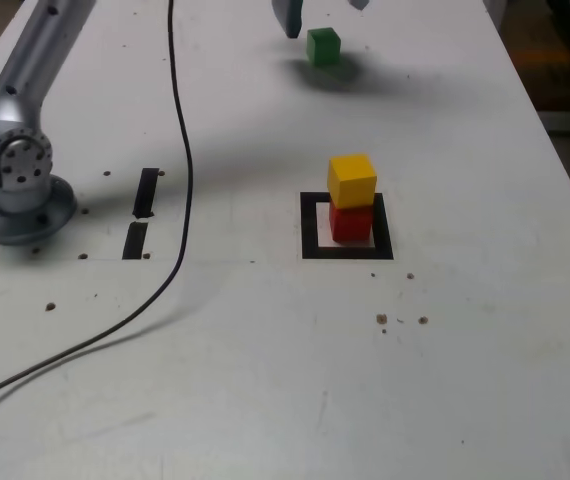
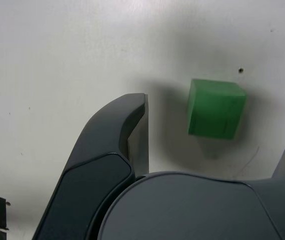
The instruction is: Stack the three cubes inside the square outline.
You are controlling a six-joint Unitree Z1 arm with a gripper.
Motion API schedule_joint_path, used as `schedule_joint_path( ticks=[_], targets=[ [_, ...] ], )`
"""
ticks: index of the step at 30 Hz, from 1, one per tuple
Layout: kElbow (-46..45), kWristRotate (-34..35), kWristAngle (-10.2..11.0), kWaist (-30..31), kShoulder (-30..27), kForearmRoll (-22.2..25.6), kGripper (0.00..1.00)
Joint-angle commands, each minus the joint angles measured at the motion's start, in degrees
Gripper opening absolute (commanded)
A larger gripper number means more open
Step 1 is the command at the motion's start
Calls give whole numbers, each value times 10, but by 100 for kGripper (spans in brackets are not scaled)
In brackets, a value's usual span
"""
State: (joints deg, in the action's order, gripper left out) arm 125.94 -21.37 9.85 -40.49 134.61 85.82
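My gripper's fingers are still above the green cube's top point(image 1: 322, 35), so closing now would miss the cube. My gripper lowers first, then closes on the cube.
The green cube point(image 1: 323, 46) rests on the white table at the far end of the exterior view. My gripper point(image 1: 325, 15) hangs open just above and behind it, one dark finger point(image 1: 288, 20) to the cube's left in that view. The wrist view shows the green cube point(image 2: 216, 107) on the table in the gap between the fingers point(image 2: 127, 135) of the gripper point(image 2: 218, 125), touched by neither. The yellow cube point(image 1: 352, 180) sits on the red cube point(image 1: 351, 222) inside the square outline point(image 1: 311, 228), slightly turned against it.
The arm's silver base point(image 1: 10, 170) stands at the exterior view's left. A black cable point(image 1: 183, 170) runs down the table past two short black tape strips point(image 1: 141, 212). The table's edge point(image 1: 565, 150) falls away at the right. Small dark specks point(image 1: 383, 319) dot the surface.
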Motion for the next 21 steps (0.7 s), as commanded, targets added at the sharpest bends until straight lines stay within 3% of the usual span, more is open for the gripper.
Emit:
schedule_joint_path(
  ticks=[1,12,21],
  targets=[
    [10,-2,2,-3,9,1,99],
    [16,-2,4,-3,49,-3,95],
    [12,12,0,-7,60,-16,83]
  ],
)
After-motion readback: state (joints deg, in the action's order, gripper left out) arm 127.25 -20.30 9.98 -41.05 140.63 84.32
